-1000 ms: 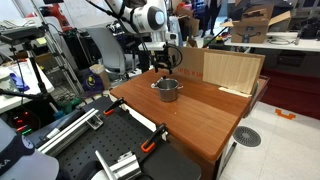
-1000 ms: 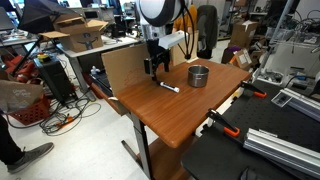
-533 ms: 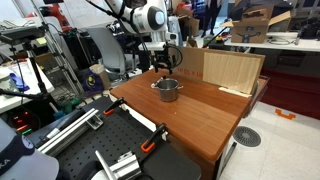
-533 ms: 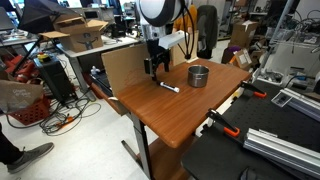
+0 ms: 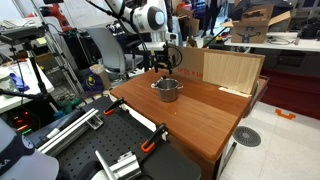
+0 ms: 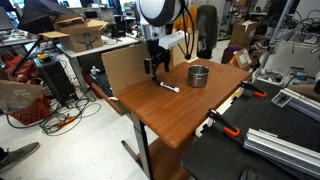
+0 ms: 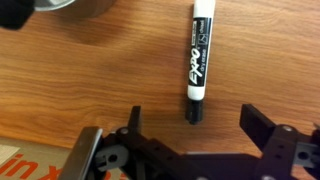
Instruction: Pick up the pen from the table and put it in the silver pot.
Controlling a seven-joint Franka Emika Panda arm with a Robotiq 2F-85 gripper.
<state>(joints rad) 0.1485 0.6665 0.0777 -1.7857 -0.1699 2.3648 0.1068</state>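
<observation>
My gripper's fingers hang above the pen (image 7: 198, 62), the black cap (image 7: 194, 111) between them, so closing now would miss. My gripper lowers before it closes on the pen.
The pen (image 7: 198, 62) is a white Expo marker (image 6: 171, 88) with a black cap, lying flat on the reddish-brown table (image 7: 110, 70). In an exterior view it lies to the left of the pot. The silver pot (image 6: 199, 75) stands on the table; it also shows in an exterior view (image 5: 167, 90) and at the top left edge of the wrist view (image 7: 45, 8). My gripper (image 7: 192, 125) is open and empty, hanging above the table with its fingers either side of the pen's black cap end. In both exterior views it hovers near the upright cardboard sheet (image 6: 152, 65) (image 5: 165, 63).
A pale cardboard sheet (image 5: 232, 70) stands upright along the table's back edge (image 6: 122, 70). Orange-handled clamps (image 5: 150, 140) and metal rails lie on the black bench next to the table. Cardboard boxes and cluttered desks stand around.
The arm, the pen and the pot have not moved. A person at the edge of one exterior view has shifted.
</observation>
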